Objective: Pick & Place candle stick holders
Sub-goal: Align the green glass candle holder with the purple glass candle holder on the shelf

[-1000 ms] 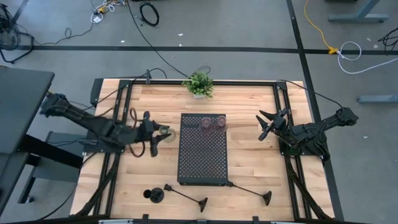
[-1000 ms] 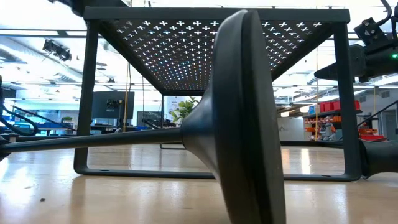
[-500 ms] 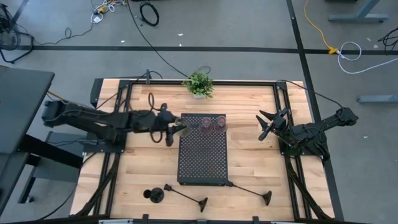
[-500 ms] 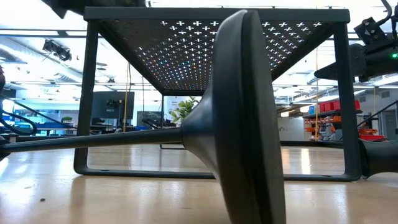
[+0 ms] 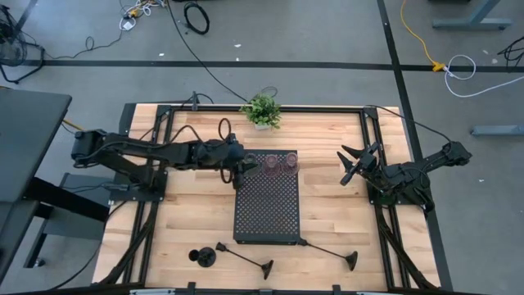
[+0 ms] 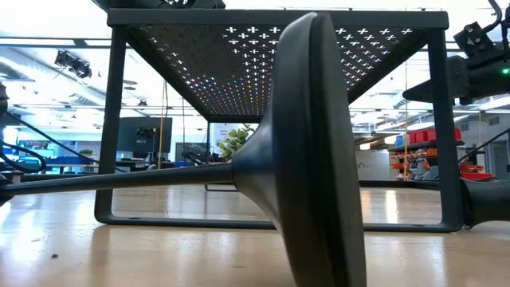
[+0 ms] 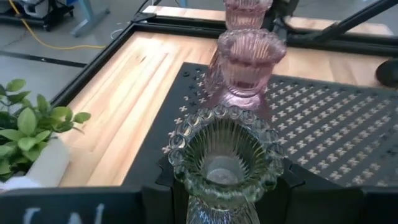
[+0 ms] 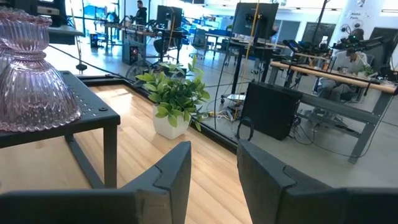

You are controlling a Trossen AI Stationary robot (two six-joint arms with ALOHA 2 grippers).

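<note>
The green glass cup (image 7: 224,163) stands over the perforated tray's corner (image 7: 180,118), beside the pinkish cups, so it is time for my left gripper to open now.
My left gripper (image 5: 243,165) reaches over the far left corner of the black perforated tray (image 5: 266,215), shut on an olive-green glass cup (image 7: 225,154). Two pinkish glass cups (image 5: 270,162) (image 5: 288,162) stand upright on the tray's far end, just beyond it. Three black holders lie along the table's near edge: a short one (image 5: 203,256) and two long-stemmed ones (image 5: 246,257) (image 5: 327,252) on their sides. The round base (image 6: 311,143) of one fills the low view. My right gripper (image 5: 352,165) waits open at the table's right side. My left gripper pinches the olive-green cup's lower body (image 7: 217,208) between its two fingers (image 7: 297,186), one on each side. The fingers come from the table's left, slanting slightly down. The cup stands upright, mouth up, over the tray's corner; its foot is out of the picture.
A small potted plant (image 5: 262,111) stands at the table's far edge, behind the tray. The tray stands on legs (image 6: 111,127), with room under it. Bare wood lies to the left and right of the tray. Black frame rails (image 5: 372,139) run along the table's sides.
My left gripper has carried the olive-green cup toward the table's right and a little toward the far edge, from the bare wood left of the tray to the tray's far left corner beside the pinkish cups. The cup has stayed upright in the hold.
</note>
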